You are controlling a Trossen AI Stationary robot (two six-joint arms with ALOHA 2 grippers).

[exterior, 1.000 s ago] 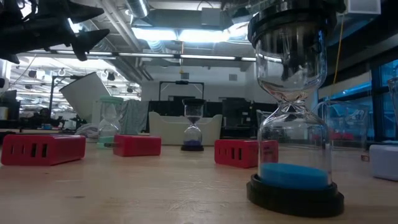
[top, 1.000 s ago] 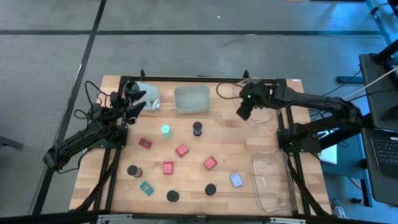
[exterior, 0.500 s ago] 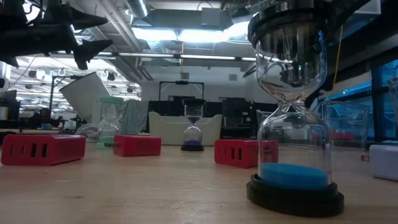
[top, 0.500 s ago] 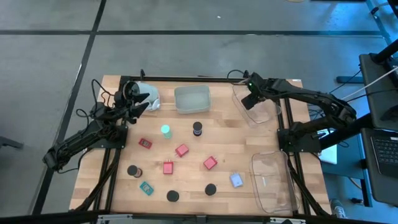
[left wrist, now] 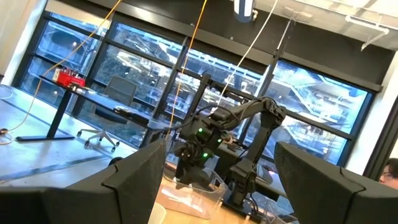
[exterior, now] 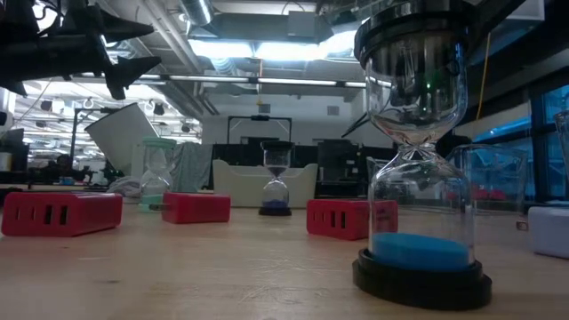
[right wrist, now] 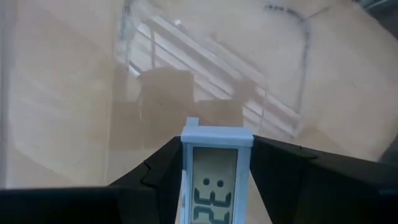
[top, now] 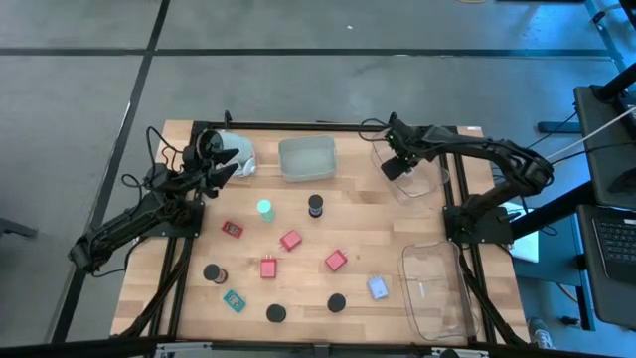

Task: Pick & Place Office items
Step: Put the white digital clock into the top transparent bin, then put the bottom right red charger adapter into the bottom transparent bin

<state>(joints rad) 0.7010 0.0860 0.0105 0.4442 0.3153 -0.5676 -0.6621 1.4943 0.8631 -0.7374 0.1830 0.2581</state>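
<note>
My right gripper releases the clock next, since the clock is over the clear tray, inside the tray's rim.
My right gripper hangs over the clear tray at the table's far right and is shut on a small pale blue-white clock. My left gripper is open, raised near the far left corner beside the white cup-like cylinder. Standing on the table are red blocks, a green-glowing round item, a black cylinder, black caps, a teal rectangle and a pale blue one. My right gripper pinches the clock between its two fingers, one on each side edge of the case. It comes from above, pointing down. The clock is lifted clear over the clear tray's floor, its display facing the wrist camera.
A grey tray sits at the far middle of the table and a second clear tray at the near right edge. In the low view a blue-sand hourglass stands close to the camera, with red blocks behind it.
My right gripper has moved toward the table's far edge with the clock and turned at the wrist; it now stands over the far right clear tray. My left gripper has shifted slightly toward the right.
</note>
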